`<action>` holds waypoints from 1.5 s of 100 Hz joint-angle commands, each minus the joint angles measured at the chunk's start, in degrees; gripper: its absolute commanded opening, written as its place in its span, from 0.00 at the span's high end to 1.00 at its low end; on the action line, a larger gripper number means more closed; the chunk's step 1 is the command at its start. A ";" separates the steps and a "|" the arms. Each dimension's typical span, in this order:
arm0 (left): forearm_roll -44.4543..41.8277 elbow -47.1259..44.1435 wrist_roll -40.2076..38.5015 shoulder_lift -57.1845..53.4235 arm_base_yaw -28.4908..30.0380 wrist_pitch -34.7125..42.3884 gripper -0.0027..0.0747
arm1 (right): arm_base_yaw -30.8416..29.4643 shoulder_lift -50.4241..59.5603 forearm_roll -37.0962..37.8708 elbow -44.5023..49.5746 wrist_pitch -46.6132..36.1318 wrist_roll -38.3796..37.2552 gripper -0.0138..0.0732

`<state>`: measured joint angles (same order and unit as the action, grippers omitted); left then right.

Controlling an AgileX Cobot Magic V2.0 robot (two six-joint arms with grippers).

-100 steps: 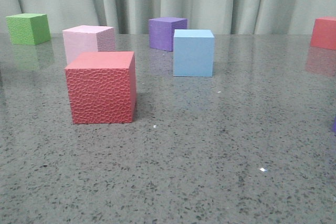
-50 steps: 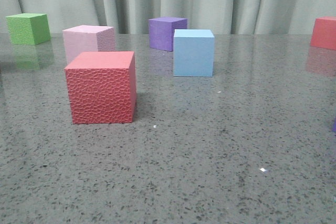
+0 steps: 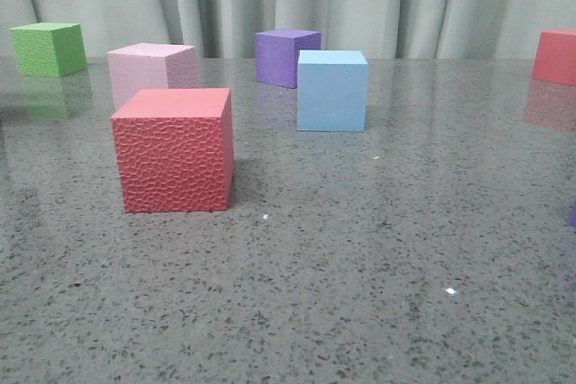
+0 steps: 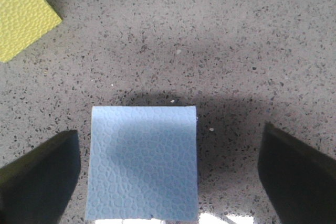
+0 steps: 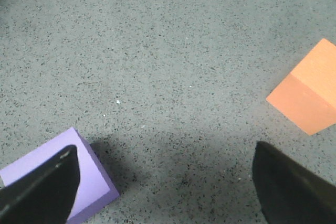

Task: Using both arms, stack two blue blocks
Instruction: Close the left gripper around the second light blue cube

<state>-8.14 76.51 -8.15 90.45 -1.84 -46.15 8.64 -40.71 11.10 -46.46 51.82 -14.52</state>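
Observation:
My left gripper isn't ready to close on the block yet: my fingers are still above the blue block's top (image 4: 143,161) in the left wrist view, so it needs to go lower first.
One light blue block (image 3: 331,90) stands on the grey table in the middle of the front view, just in front of a purple cube (image 3: 286,57). A second blue block (image 4: 143,162), with a pebbled top, lies between the fingers of my left gripper (image 4: 169,161). That gripper is open; the block sits close to one finger (image 4: 42,179) with a narrow gap, far from the other (image 4: 296,177). My right gripper (image 5: 166,169) is open over bare table with nothing between its fingers. Neither arm shows in the front view.
A red textured cube (image 3: 173,150), a pink cube (image 3: 151,69), a green cube (image 3: 49,49) and another red cube (image 3: 555,56) stand on the table. A yellow cube (image 4: 21,19) lies near the left gripper. A lilac cube (image 5: 92,179) and an orange cube (image 5: 310,98) flank the right gripper.

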 commanded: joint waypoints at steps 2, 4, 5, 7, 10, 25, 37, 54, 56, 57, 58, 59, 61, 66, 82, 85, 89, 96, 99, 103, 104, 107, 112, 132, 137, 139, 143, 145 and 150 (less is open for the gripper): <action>-0.38 2.13 0.09 -1.76 0.40 2.71 0.13 | -0.35 0.26 1.50 -1.45 -3.57 0.42 0.09; -0.14 2.13 0.09 -1.66 0.51 2.71 0.13 | -0.35 0.26 1.50 -1.45 -3.57 0.42 0.09; -0.14 2.13 0.09 -1.65 0.52 2.71 0.13 | -0.35 0.26 1.50 -1.45 -3.57 0.42 0.09; -0.13 2.13 0.09 -1.65 0.66 2.71 0.13 | -0.35 0.26 1.50 -1.45 -3.57 0.42 0.09; -0.13 2.13 -0.01 -1.56 0.79 2.71 0.13 | -0.35 0.26 1.50 -1.45 -3.57 0.42 0.09; 0.27 2.13 -0.01 -1.32 1.30 2.48 0.13 | -0.35 0.26 1.50 -1.45 -3.57 0.42 0.09; 0.27 2.13 -0.01 -1.32 1.30 2.48 0.13 | -0.35 0.26 1.50 -1.45 -3.57 0.42 0.09; -0.39 2.13 -0.01 -1.32 1.30 2.59 0.13 | -0.35 0.26 1.50 -1.45 -3.57 0.42 0.09; -0.39 2.13 -0.01 -1.32 1.30 2.59 0.13 | -0.35 0.26 1.50 -1.45 -3.57 0.42 0.09; -0.39 2.13 -0.01 -1.32 1.30 2.59 0.13 | -0.35 0.26 1.50 -1.45 -3.57 0.42 0.09; -0.39 2.13 -0.01 -1.32 1.46 2.66 0.13 | -0.35 0.26 1.50 -1.45 -3.57 0.42 0.09; -0.39 2.13 -0.01 -1.32 1.44 2.66 0.13 | -0.35 0.26 1.50 -1.45 -3.57 0.42 0.09; -0.39 2.13 -0.01 -1.32 1.53 2.66 0.13 | -0.35 0.26 1.50 -1.45 -3.57 0.42 0.09; -0.28 2.13 -0.01 -1.32 1.92 2.66 0.13 | -0.35 0.26 1.50 -1.45 -3.57 0.42 0.09; -0.28 2.13 -0.01 -1.21 2.71 2.02 0.13 | -0.35 0.26 1.50 -1.45 -3.57 0.42 0.09; -0.28 2.13 -0.01 -1.21 2.71 1.90 0.13 | -0.35 0.26 1.50 -1.45 -3.57 0.42 0.09; -0.28 2.13 -0.01 -0.96 2.71 1.61 0.13 | -0.35 0.26 1.50 -1.45 -3.57 0.42 0.09; -0.28 2.13 -0.01 -0.18 2.71 1.38 0.13 | -0.35 0.26 1.50 -1.45 -3.57 0.42 0.09; -0.28 2.13 0.09 0.12 2.71 1.12 0.13 | -0.35 0.26 1.50 -1.45 -3.57 0.42 0.09; -0.28 2.13 0.09 0.97 2.71 0.69 0.13 | -0.35 0.26 1.50 -1.45 -3.57 0.42 0.09; -0.28 2.13 0.09 1.07 2.71 0.67 0.13 | -0.35 0.26 1.50 -1.45 -3.57 0.42 0.09; -0.17 2.13 0.09 1.66 2.71 0.39 0.13 | -0.35 0.26 1.50 -1.45 -3.57 0.42 0.09; -0.17 2.13 0.09 2.62 2.71 0.00 0.13 | -0.35 0.26 1.50 -1.45 -3.57 0.42 0.09; -0.17 2.13 0.09 4.27 2.71 -0.65 0.14 | -0.35 0.26 1.50 -1.45 -3.57 0.42 0.09; -0.17 2.13 0.09 4.27 2.71 -0.65 0.14 | -0.35 0.26 1.50 -1.45 -3.57 0.42 0.09; -0.17 2.13 0.09 4.27 2.71 -0.65 0.14 | -0.35 0.26 1.50 -1.45 -3.57 0.42 0.09; -0.17 2.13 0.09 4.27 2.71 -0.65 0.14 | -0.35 0.26 1.50 -1.45 -3.57 0.42 0.09; -0.17 2.13 0.09 4.27 2.71 -0.65 0.14 | -0.35 0.26 1.50 -1.45 -3.57 0.42 0.09; -0.17 2.13 0.09 4.27 2.71 -0.69 0.14 | -0.35 0.26 1.50 -1.45 -3.57 0.42 0.09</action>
<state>-8.14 76.79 -8.15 96.94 0.84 -48.44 8.64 -40.71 11.10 -46.46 51.82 -14.52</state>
